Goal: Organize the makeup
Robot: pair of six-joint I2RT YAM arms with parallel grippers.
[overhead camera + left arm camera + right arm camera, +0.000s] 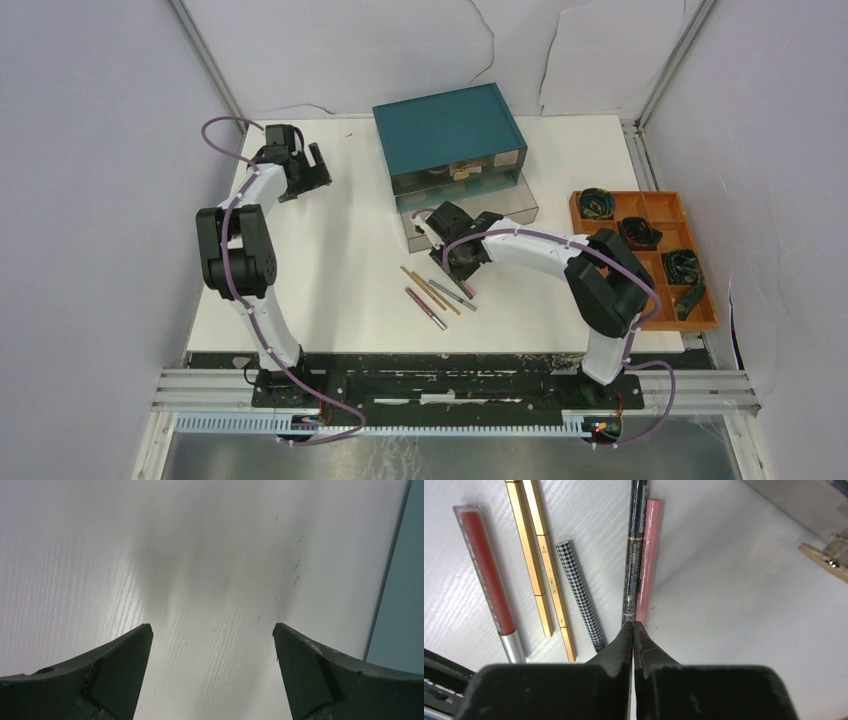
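Note:
My right gripper needs to open its fingers next, because they are closed above the pink pencil [647,565]. Then it should lower them to grab the pink pencil's body.
Several thin pencils [432,292] lie side by side on the white table in front of the teal drawer box [448,132]. The right wrist view shows a red tube [486,570], two gold pencils [540,560], a houndstooth pencil [580,592], a black pencil [635,550] and a pink pencil [648,555]. My right gripper [632,626] is shut with nothing between its tips, just above the near ends of the black and pink pencils. My left gripper [212,632] is open and empty over bare table at the far left. The compacts, tin, palette, cube and packet are out of view.
The teal box's clear lower drawer [500,210] stands pulled out, right behind my right gripper [462,262]. An orange tray [700,318] with black coiled items sits at the right edge. The teal box's side [400,605] shows right of my left gripper.

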